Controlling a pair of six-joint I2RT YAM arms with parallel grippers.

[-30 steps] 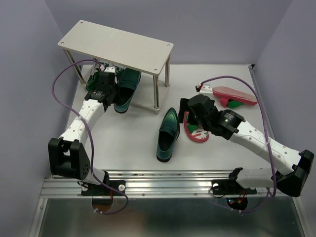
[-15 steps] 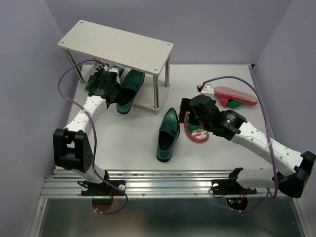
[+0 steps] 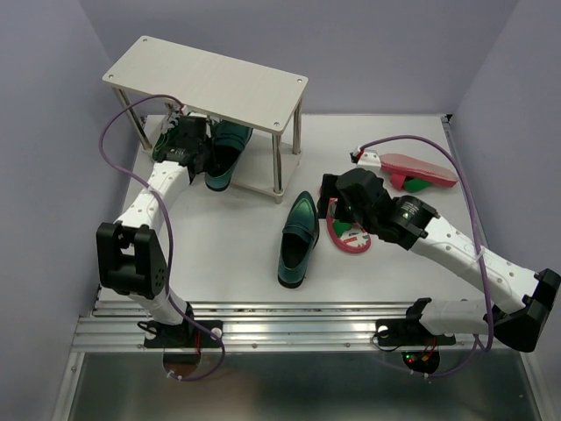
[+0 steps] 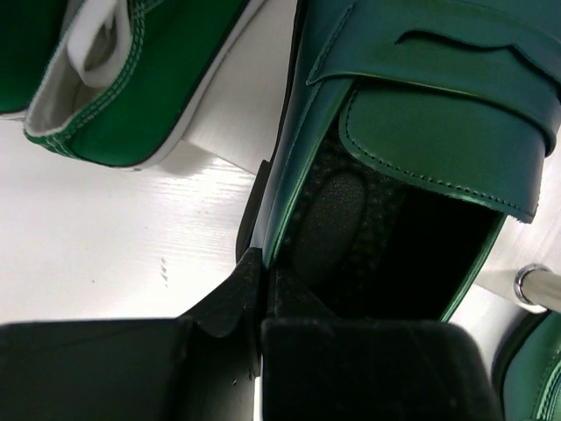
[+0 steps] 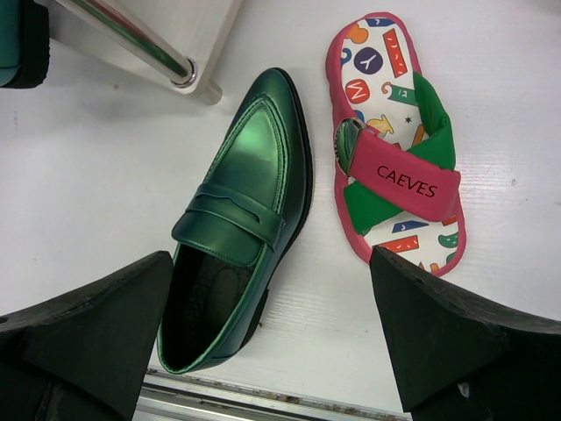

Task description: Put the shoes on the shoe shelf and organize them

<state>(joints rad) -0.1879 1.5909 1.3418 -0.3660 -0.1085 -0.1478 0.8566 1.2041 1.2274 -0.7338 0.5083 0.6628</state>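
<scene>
My left gripper releases the loafer now, since its front lies over the lower board beside the green sneaker, heel overhanging, so it would rest there.
The shoe shelf (image 3: 206,83) stands at the back left. My left gripper (image 3: 200,156) is shut on the side wall of a glossy dark green loafer (image 3: 226,151), which lies partly on the lower board under the top board. In the left wrist view the jaws (image 4: 263,263) pinch the loafer (image 4: 421,132) edge, with a green canvas sneaker (image 4: 131,88) beside it. The sneakers (image 3: 166,140) sit on the lower board. My right gripper (image 3: 331,203) is open and empty above the second loafer (image 5: 237,219) and a red flip-flop (image 5: 394,149). The other flip-flop (image 3: 416,171) lies at the right.
A silver shelf leg (image 5: 131,35) stands just beyond the second loafer (image 3: 298,237). A purple cable (image 3: 412,140) loops over the right side. Grey walls close in on the left, back and right. A metal rail (image 3: 280,329) runs along the near edge.
My left gripper has pushed the held loafer farther back under the shelf's top board. The right arm has barely moved.
</scene>
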